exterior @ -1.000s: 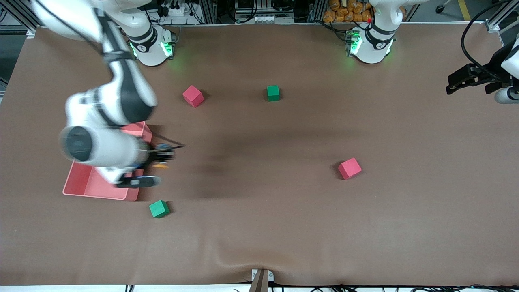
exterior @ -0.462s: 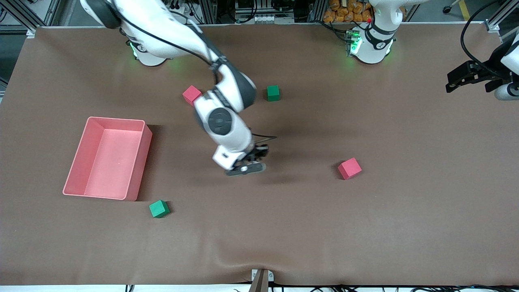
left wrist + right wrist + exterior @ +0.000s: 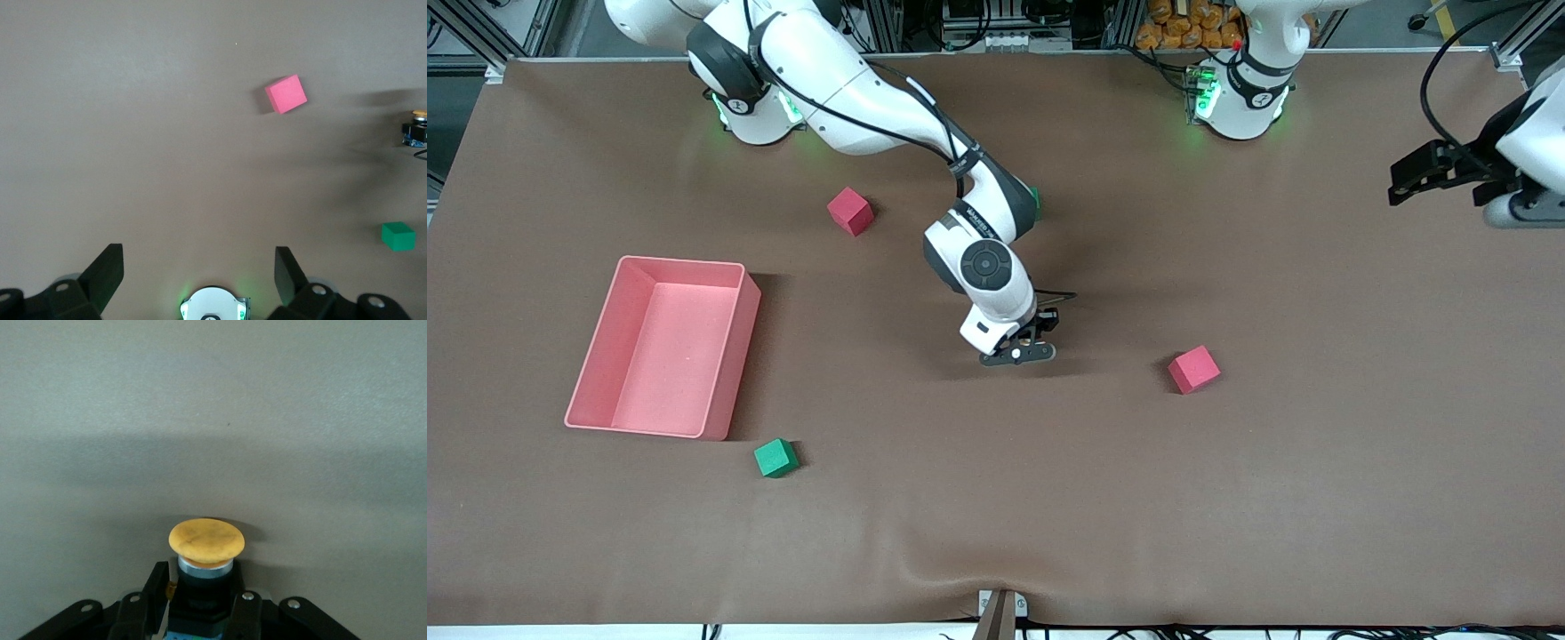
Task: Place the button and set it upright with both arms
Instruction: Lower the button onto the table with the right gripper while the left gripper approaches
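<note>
My right gripper lets go of the button now, since a dark shadow meets the button's cap (image 3: pixel 207 541) close on the tabletop and the button would land there.
The button (image 3: pixel 205 541) has a round orange cap on a black body. My right gripper (image 3: pixel 200 603) is shut on that body, and the cap sticks out past the fingertips. In the front view the right gripper (image 3: pixel 1024 345) hangs low over the middle of the table, between the pink bin and a pink cube. The left wrist view shows the button (image 3: pixel 417 116) small at its edge. My left gripper (image 3: pixel 1427 169) waits open and empty over the left arm's end of the table, its fingers (image 3: pixel 107 272) spread wide.
A pink bin (image 3: pixel 729 356) stands toward the right arm's end. One pink cube (image 3: pixel 850 211) lies near the bases and another pink cube (image 3: pixel 1193 369) lies toward the left arm's end. A green cube (image 3: pixel 775 458) sits near the bin. The right arm partly hides another green cube (image 3: pixel 1035 199).
The right arm has swung from over the pink bin to the middle of the table, carrying the button. The left gripper has shifted slightly toward the table's middle.
</note>
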You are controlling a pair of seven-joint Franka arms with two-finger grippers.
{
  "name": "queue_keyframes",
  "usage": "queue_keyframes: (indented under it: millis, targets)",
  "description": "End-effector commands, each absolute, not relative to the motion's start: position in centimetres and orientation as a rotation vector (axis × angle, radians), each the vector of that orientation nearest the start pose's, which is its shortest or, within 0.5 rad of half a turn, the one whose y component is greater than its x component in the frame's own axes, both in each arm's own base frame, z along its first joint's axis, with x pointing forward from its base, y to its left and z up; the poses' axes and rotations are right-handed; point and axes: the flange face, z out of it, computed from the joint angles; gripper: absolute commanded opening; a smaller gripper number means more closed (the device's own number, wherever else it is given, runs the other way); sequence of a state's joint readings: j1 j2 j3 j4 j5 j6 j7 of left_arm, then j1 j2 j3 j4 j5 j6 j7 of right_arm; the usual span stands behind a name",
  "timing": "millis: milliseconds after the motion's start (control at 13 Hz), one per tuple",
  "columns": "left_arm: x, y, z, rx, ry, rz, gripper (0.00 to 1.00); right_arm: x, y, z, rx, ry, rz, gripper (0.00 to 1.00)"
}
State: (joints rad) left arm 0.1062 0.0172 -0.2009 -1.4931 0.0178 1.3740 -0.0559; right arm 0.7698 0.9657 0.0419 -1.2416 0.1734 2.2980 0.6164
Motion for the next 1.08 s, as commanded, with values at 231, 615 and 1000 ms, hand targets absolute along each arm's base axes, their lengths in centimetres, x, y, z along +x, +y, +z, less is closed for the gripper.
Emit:
queue_keyframes:
  millis: [231,615,1000]
  targets:
    - [56.2,-12.8,56.0,-3.070,0.274,0.413,1.00,52.9,55.6,18.3,-2.956,-0.063,0.059,1.00]
    - [59.0,-19.5,47.9,-3.037,0.458,0.576,1.00,55.0,54.8,24.6,-2.911,0.071,0.003,1.00]
    - [59.2,-29.4,40.8,-3.036,0.554,0.519,1.00,61.8,45.1,33.3,-2.995,0.241,0.020,1.00]
